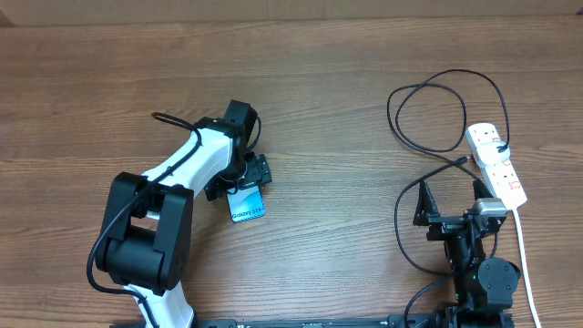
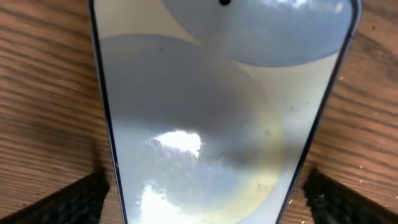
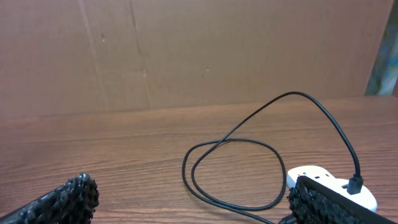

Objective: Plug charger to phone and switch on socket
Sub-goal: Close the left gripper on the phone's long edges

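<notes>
My left gripper should close on the phone now. Its fingers reach the wood beside the phone's long edges in the left wrist view, so they would hold the phone.
The phone (image 1: 247, 206) lies flat on the wooden table at centre left, its light screen filling the left wrist view (image 2: 217, 93). My left gripper (image 1: 244, 185) is low over it, open, with one finger on each side of the phone (image 2: 214, 202) and a gap at both edges. The charger cable (image 1: 428, 118) loops at the right; one end is plugged into the socket strip (image 1: 496, 164), and the small plug tip (image 1: 465, 160) lies on the table beside it. My right gripper (image 1: 451, 196) is open and empty near that tip. The right wrist view shows the cable (image 3: 230, 168) and the strip (image 3: 317, 177).
The strip's white cord (image 1: 524, 246) runs toward the front edge past the right arm. A brown cardboard wall (image 3: 186, 50) stands behind the table. Bare wood (image 1: 346, 137) lies between the two arms.
</notes>
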You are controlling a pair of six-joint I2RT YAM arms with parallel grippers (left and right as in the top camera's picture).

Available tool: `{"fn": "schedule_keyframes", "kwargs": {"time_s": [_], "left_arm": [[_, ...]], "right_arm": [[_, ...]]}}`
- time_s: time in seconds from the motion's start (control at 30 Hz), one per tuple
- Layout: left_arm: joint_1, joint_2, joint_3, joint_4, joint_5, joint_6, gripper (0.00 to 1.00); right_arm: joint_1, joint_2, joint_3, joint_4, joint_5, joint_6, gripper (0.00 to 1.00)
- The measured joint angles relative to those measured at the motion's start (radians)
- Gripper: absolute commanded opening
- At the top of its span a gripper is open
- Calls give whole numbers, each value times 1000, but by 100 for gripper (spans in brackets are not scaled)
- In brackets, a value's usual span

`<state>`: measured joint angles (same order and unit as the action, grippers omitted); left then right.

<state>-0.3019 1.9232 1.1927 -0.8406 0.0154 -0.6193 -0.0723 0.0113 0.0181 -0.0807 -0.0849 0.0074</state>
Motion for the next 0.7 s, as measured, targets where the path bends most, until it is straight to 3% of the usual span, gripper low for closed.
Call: {"fn": "schedule_keyframes", "kwargs": {"time_s": [0.3,0.7], "left_arm": [[0,0,-1,4,-2,0,100],[0,0,-1,0,2,14,64]], "right_arm": [[0,0,0,0,0,0,99],[0,0,0,0,0,0,100]]}}
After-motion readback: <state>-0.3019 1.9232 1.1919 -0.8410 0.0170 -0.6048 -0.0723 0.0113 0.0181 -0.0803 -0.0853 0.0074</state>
